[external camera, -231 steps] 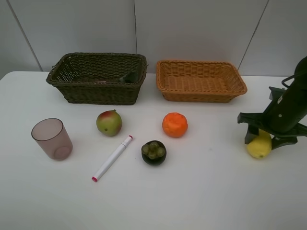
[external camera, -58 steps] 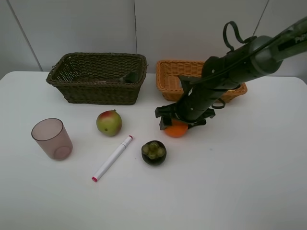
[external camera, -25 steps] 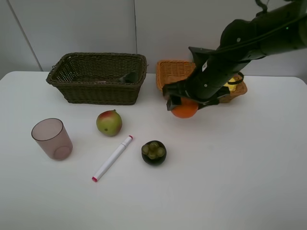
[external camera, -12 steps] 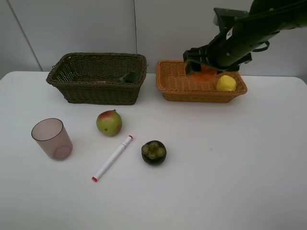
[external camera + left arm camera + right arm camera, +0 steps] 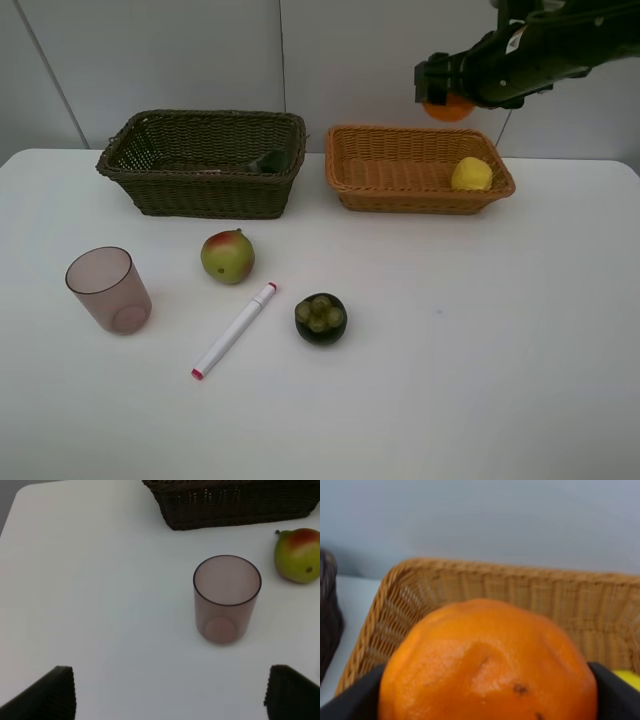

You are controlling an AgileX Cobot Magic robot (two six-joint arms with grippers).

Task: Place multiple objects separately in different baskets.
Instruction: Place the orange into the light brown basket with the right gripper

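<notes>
The orange hangs above the rim of the orange-tan basket and would drop if I opened now, so it comes down first in my right gripper.
My right gripper is shut on the orange and holds it in the air above the back of the orange-tan basket. In the right wrist view the orange fills the space between the dark fingers, with the orange-tan basket below. A yellow lemon lies in that basket. On the table are the mango, mauve cup, white marker and dark round fruit. My left gripper stands open short of the cup.
The dark olive-brown basket stands at the back left with a dark green bottle inside. In the left wrist view the mango lies beside the cup, with the dark basket beyond. A grey wall rises behind the baskets.
My right gripper has carried the orange from in front of the orange-tan basket up and over it, and now holds it higher, toward the back. The left gripper has not moved.
</notes>
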